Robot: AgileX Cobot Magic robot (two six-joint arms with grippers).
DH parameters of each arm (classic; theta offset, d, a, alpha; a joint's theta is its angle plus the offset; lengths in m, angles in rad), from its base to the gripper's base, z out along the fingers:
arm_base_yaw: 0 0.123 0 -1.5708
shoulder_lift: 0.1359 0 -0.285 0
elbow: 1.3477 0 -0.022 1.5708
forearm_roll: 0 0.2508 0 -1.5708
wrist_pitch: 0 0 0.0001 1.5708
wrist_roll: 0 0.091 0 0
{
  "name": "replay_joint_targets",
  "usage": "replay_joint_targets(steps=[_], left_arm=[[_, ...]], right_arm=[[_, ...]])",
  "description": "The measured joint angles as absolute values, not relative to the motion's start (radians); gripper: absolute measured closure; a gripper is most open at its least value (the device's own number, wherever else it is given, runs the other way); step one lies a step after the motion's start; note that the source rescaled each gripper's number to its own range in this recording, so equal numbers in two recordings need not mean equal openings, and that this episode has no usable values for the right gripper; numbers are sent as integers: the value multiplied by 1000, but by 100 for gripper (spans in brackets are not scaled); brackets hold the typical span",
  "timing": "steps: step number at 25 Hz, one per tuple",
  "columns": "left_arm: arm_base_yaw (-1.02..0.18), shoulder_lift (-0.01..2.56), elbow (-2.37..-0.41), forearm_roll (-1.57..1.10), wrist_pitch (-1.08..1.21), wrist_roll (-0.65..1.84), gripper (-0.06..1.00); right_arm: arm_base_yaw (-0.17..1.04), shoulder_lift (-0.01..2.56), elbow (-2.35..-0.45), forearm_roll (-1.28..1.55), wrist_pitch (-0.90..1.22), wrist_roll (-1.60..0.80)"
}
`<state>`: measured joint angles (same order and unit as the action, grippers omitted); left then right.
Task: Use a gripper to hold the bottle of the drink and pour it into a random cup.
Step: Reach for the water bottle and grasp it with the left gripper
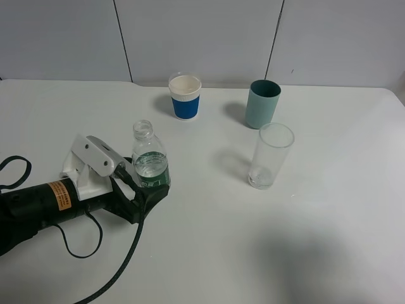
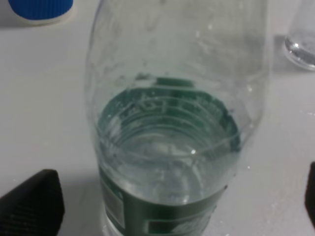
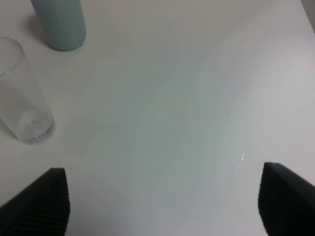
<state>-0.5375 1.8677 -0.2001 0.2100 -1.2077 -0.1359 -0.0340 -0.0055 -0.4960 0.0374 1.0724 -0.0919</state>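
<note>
The bottle can't be gripped yet: my left gripper's fingers reach only the near side of the green label [image 1: 152, 170] [image 2: 165, 209], so my left gripper should move forward before it closes.
The bottle [image 1: 150, 163] stands upright and uncapped on the white table at the left. It is clear plastic with a dark green label. The drink [image 2: 167, 157] fills its lower part. My left gripper [image 1: 147, 187] is open, with its black fingers [image 2: 32, 201] on either side of the bottle's base and a gap to the bottle on each side. The white cup with the blue band [image 1: 185, 96] stands upright at the back middle; its blue base shows in the left wrist view [image 2: 42, 7]. My right gripper [image 3: 162, 201] is open and empty over bare table, outside the exterior view.
A teal cup [image 1: 262, 103] stands at the back right and also shows in the right wrist view [image 3: 59, 22]. A tall clear empty glass [image 1: 271, 156] stands in front of it, also seen in the right wrist view [image 3: 24, 93]. A loose black cable [image 1: 120, 266] trails from the left arm.
</note>
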Motion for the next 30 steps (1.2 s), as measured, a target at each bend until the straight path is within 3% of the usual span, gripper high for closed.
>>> replay_joint_targets(steps=[30], left_arm=[[-537, 1869, -226, 208, -1208, -130, -6]], right_arm=[[-34, -6, -496, 37, 1072, -92]])
